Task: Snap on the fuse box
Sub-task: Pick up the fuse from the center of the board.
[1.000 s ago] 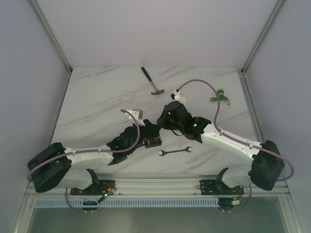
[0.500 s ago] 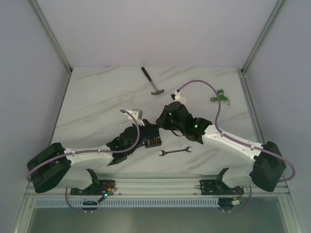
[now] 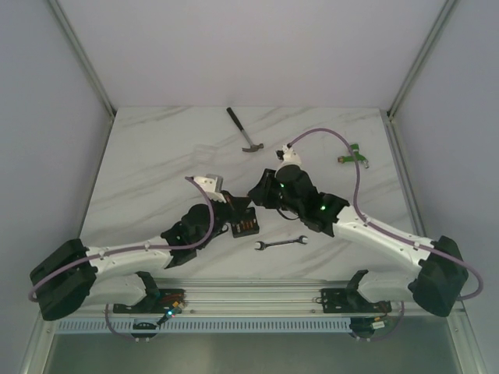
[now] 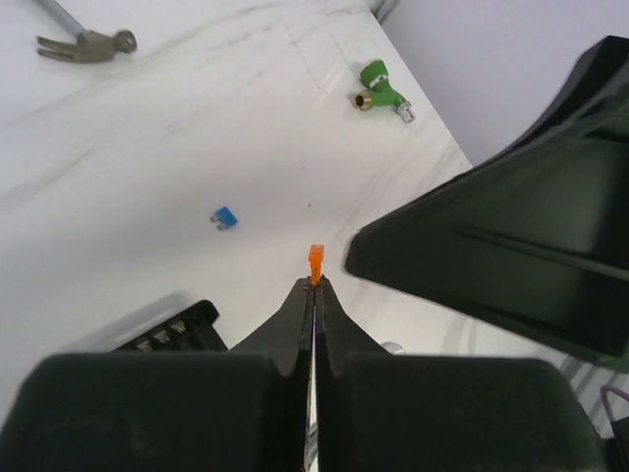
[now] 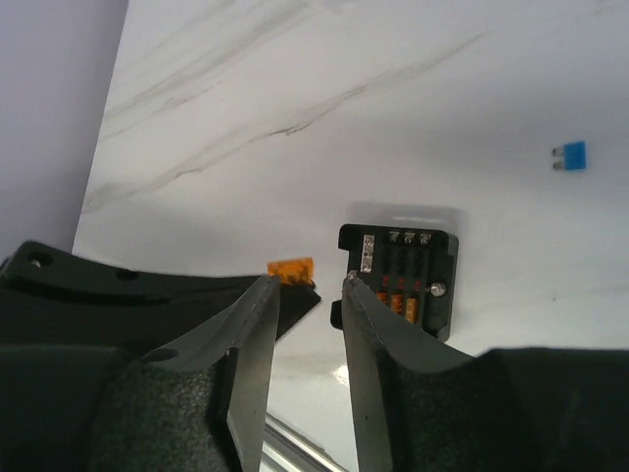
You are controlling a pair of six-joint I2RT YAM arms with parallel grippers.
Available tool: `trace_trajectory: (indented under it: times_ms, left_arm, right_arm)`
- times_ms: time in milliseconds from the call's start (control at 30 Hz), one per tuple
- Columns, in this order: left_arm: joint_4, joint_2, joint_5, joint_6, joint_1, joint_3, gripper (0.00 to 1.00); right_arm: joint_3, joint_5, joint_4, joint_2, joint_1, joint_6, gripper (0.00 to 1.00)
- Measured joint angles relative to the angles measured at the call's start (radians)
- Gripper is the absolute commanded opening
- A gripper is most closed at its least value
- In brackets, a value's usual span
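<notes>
I will next use my right gripper to grab the orange fuse by the orange end (image 3: 249, 197) (image 5: 292, 269) past my left gripper's fingers. Then its opposite end stays free to insert.
The fuse box (image 3: 246, 222) is a small black square box lying on the table between the two arms; in the right wrist view the fuse box (image 5: 403, 280) shows rows of orange fuses. My left gripper (image 4: 314, 285) is shut on a small orange fuse (image 4: 315, 263) that sticks out of its tips, with the fuse box (image 4: 167, 329) low on its left. My right gripper (image 5: 307, 285) is open with nothing between its fingers. The orange fuse (image 5: 291, 267) shows just past its tips, beside the box. In the top view the left gripper (image 3: 236, 205) and right gripper (image 3: 256, 195) nearly meet above the box.
A loose blue fuse (image 4: 225, 217) lies on the marble beyond the grippers. A wrench (image 3: 281, 244) lies right of the box, near the front edge. A hammer (image 3: 244, 131) lies at the back centre and a green fitting (image 3: 353, 154) at the back right.
My left jaws have closed on the orange fuse and my right jaws have opened wider. The left arm has drawn back a little to the left, uncovering more of the fuse box.
</notes>
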Motion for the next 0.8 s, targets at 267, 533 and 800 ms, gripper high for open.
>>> trace_trajectory:
  times_ms: [267,533,800]
  left_arm:
    - [-0.068,-0.141,0.173,0.102,0.108,-0.043,0.0]
    - [-0.17,-0.274,0.441,0.208,0.163,-0.04,0.0]
    - [-0.263,-0.303,0.642,0.265,0.165,0.014,0.0]
  right_arm:
    - [-0.036,-0.132,0.061,-0.124,-0.082,-0.283,0.47]
    - [-0.101,-0.5,0.089,-0.241,-0.186,-0.621,0.49]
    - [-0.101,-0.787,0.088,-0.271,-0.196,-0.822,0.49]
